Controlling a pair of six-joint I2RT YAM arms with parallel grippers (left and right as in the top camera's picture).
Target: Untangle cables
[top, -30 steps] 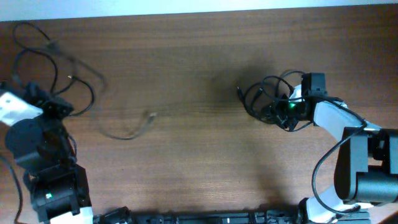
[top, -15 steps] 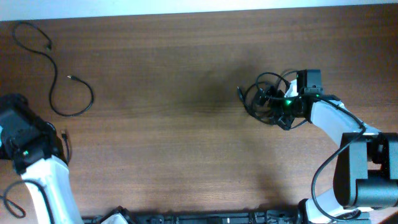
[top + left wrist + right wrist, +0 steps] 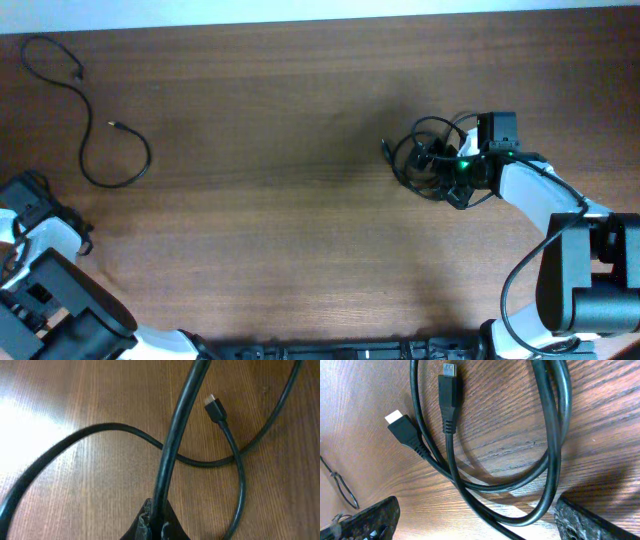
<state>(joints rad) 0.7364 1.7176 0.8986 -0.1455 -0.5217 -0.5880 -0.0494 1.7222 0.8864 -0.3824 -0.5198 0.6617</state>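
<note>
The left gripper is ready to open: the black cable in its fingers is above the tabletop, far from the bundle [image 3: 425, 158], so the cable would settle if released.
The cables lie in two places. A knotted bundle [image 3: 425, 158] sits at the right, and one loose cable [image 3: 95, 150] curls at the far left. My right gripper [image 3: 447, 172] is over the bundle, open wide. In the right wrist view its fingers [image 3: 587, 522] straddle black loops [image 3: 550, 460], with two plugs [image 3: 402, 427] lying beyond. My left gripper [image 3: 157, 522] is shut on a black cable [image 3: 175, 435] that runs up from the jaws; a small plug [image 3: 215, 407] lies past it. In the overhead view the left gripper [image 3: 82, 240] is at the lower left, and its held cable is hidden.
The wooden table [image 3: 270, 230] spreads between the two arms. The right arm's base [image 3: 590, 290] fills the lower right corner and the left arm's body [image 3: 55, 310] the lower left. A dark rail [image 3: 330, 350] runs along the front edge.
The left arm has swung back to the lower left, and the loose cable now lies still at the far left. The right gripper's jaws have widened over the bundle.
</note>
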